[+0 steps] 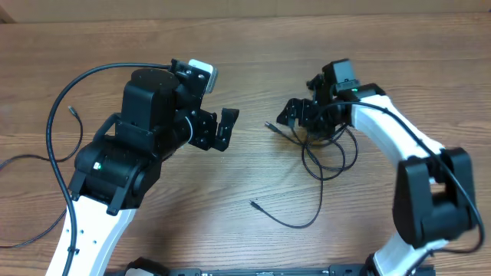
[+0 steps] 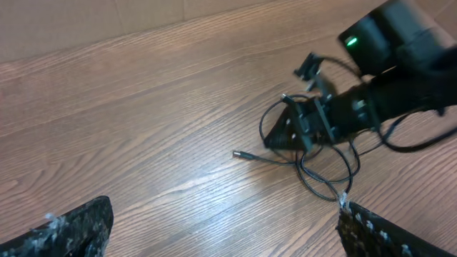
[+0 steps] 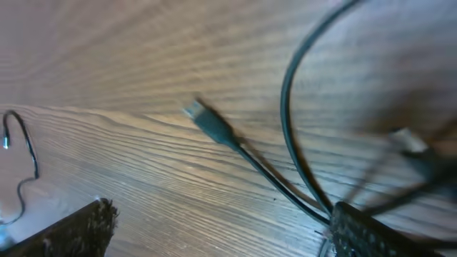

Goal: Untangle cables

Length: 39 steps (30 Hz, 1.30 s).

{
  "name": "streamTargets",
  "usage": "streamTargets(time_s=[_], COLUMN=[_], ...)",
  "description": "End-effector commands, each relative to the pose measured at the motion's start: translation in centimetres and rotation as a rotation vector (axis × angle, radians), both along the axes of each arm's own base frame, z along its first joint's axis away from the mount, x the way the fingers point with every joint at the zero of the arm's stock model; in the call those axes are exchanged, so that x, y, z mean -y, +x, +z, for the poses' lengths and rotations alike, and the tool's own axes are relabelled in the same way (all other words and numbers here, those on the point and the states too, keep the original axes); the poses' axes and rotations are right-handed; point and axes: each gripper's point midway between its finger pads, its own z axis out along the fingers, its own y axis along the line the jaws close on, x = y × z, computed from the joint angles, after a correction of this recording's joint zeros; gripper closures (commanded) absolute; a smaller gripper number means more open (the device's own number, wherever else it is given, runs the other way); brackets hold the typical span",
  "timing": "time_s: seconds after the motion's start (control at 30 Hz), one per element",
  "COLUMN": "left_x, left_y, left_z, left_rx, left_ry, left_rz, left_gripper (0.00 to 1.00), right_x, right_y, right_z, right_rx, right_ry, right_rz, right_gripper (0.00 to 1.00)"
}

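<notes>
I will grab a loop in the middle of a cable with my right gripper and lift it, so my left gripper can take that cable and pull it free of the other one.
The cables (image 1: 328, 150) lie as a loose tangle of thin black loops on the wooden table (image 1: 253, 46), right of centre. One strand runs down to a free plug end (image 1: 252, 203), and another plug (image 1: 268, 125) points left out of the tangle. My right gripper (image 1: 301, 115) stands open, low over the tangle's left side. In the right wrist view its right finger (image 3: 385, 232) rests against the strands near a plug (image 3: 207, 121), with nothing between the jaws. My left gripper (image 1: 217, 129) is open and empty, well left of the cables (image 2: 321, 168).
A thin cord with a small plug (image 1: 71, 110) lies at the far left, beside the left arm's thick black wire (image 1: 57, 107). The left arm's bulky body (image 1: 130, 153) fills the left half. The right arm (image 1: 414, 161) curves down the right side.
</notes>
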Motion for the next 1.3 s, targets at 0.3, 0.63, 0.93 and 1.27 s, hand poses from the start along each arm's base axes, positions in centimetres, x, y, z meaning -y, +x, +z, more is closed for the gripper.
streamTargets(time_s=[0.3, 0.63, 0.93, 1.27], left_x=[-0.5, -0.5, -0.6, -0.6], left_y=[0.3, 0.3, 0.1, 0.1], left_z=[0.2, 0.2, -0.1, -0.1], left_rx=[0.002, 0.002, -0.009, -0.009], left_ry=[0.002, 0.003, 0.007, 0.007], left_rz=[0.025, 0.025, 0.025, 0.025], left_gripper=[0.00, 0.00, 0.00, 0.00], right_x=[3.8, 3.0, 1.8, -2.5], right_y=[1.6, 1.1, 1.3, 1.8], right_z=[0.1, -2.2, -3.9, -2.8], right_rx=[0.061, -0.023, -0.056, 0.005], right_ry=[-0.195, -0.153, -0.095, 0.079], right_rz=[-0.145, -0.155, -0.130, 0.010], right_gripper=[0.00, 0.00, 0.00, 0.09])
